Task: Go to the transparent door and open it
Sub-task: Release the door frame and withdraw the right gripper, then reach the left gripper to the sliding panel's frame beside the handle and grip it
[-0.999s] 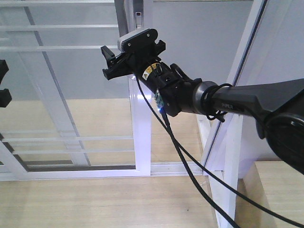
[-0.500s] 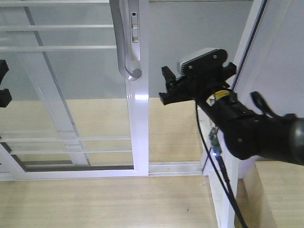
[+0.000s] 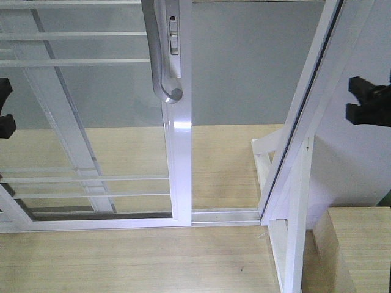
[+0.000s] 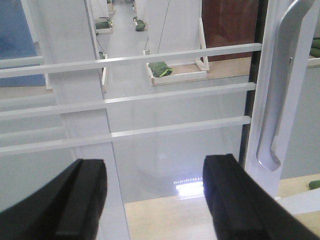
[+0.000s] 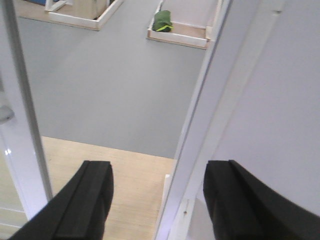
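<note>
My left gripper grabs the transparent door by its curved grey handle [image 3: 160,61] next, to open it.
The transparent door [image 3: 91,110] is a clear glass panel in a white frame, with thin white bars low down [image 3: 91,178] and a curved grey handle [image 3: 160,61] on its right stile. A gap stands between that stile and the slanted white post [image 3: 305,110]. My left gripper [image 3: 5,107] is open and empty at the left edge, facing the glass; in the left wrist view [image 4: 155,200] the handle [image 4: 280,90] is ahead to the right. My right gripper [image 3: 353,99] is open and empty at the far right, past the post; the right wrist view [image 5: 160,200] shows the post [image 5: 210,125] ahead, beyond its fingers.
A white floor track [image 3: 226,215] runs across the opening. A light wooden block [image 3: 360,244] stands at the lower right beside a white upright [image 3: 298,213]. Beyond the door lie a grey floor and low trays with green bundles [image 5: 162,21].
My right gripper has drawn back from the door handle, moving right across the opening to the frame's right edge. The handle is uncovered. The door and left gripper have not visibly moved.
</note>
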